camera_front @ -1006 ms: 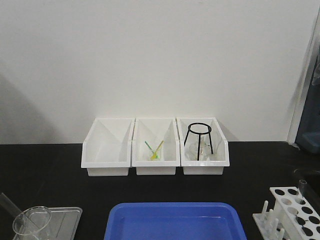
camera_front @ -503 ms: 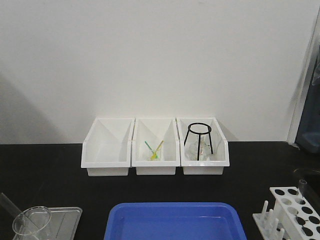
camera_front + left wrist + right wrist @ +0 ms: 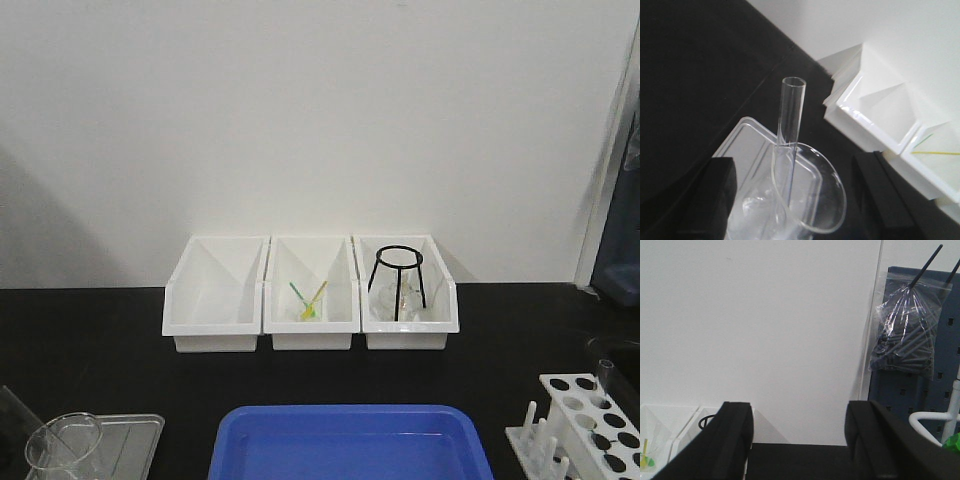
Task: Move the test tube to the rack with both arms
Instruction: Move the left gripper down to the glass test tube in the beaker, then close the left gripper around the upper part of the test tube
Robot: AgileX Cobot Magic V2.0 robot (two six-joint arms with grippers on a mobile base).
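My left gripper is to grab the test tube by its open-mouthed end point(image 3: 15, 402) next. Then it can pass the test tube to my right gripper, on the side of the white rack point(image 3: 590, 415).
The test tube point(image 3: 790, 110) is a slim clear glass tube that leans upright inside a wide clear beaker point(image 3: 832, 200) on a grey metal tray point(image 3: 747, 145). My left gripper point(image 3: 792, 200) is open, with one black finger point(image 3: 715, 195) on each side of the beaker and tube, touching neither. In the front view the tube point(image 3: 18, 408) and beaker point(image 3: 62, 440) are at the bottom left. The white rack point(image 3: 590, 415) stands at the bottom right, with one clear tube point(image 3: 605, 368) in a back hole. My right gripper point(image 3: 800, 440) is open and empty, facing the wall.
Three white open-front bins point(image 3: 310, 290) stand along the wall; the right one holds a black wire stand point(image 3: 398, 280). A blue tray point(image 3: 345, 440) lies at the front centre. A pegboard with a bag of black rods point(image 3: 905, 335) hangs at the right.
In the front view a dark shape now shows at the lower left edge beside the leaning tube. Nothing else has moved.
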